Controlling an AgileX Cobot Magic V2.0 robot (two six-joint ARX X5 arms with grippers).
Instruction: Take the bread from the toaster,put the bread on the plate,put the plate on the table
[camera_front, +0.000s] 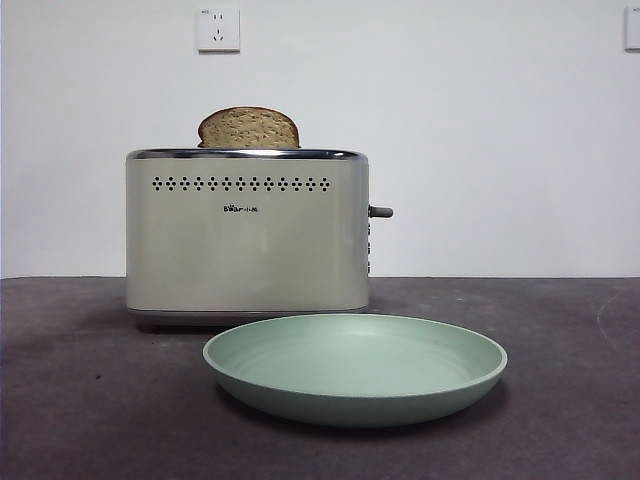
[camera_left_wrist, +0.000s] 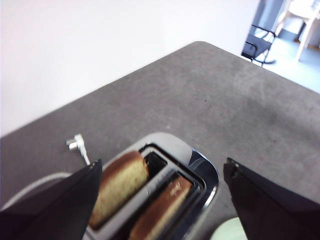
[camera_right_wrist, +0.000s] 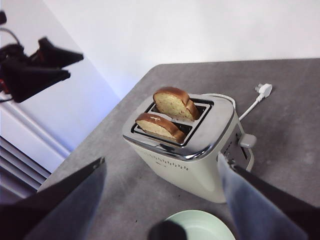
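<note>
My left gripper grabs the bread by its top crust (camera_left_wrist: 164, 206) next, since the sides of the toaster's slot close in around the bread's lower part.
The cream toaster (camera_front: 247, 235) stands on the table (camera_front: 80, 400) with two slices in its slots. In the right wrist view the wide, flattish bread (camera_right_wrist: 160, 126) sits low in the slot on the logo side, and a taller dome-topped slice (camera_right_wrist: 172, 102) is behind it. One slice (camera_front: 248, 129) rises above the rim in the front view; I cannot tell which it is. The mint-green plate (camera_front: 355, 368) lies on the table in front of the toaster. My left gripper (camera_left_wrist: 162, 165) is open, high above the toaster's slots (camera_left_wrist: 160, 200). My right gripper (camera_right_wrist: 161, 159) is open, above the plate's rim (camera_right_wrist: 200, 222) and apart from the toaster.
A white power cable with its plug (camera_right_wrist: 262, 90) lies on the table behind the toaster, also in the left wrist view (camera_left_wrist: 75, 145). The toaster's lever (camera_front: 380, 211) sticks out on its right side. The table edge and a white wall are close behind.
</note>
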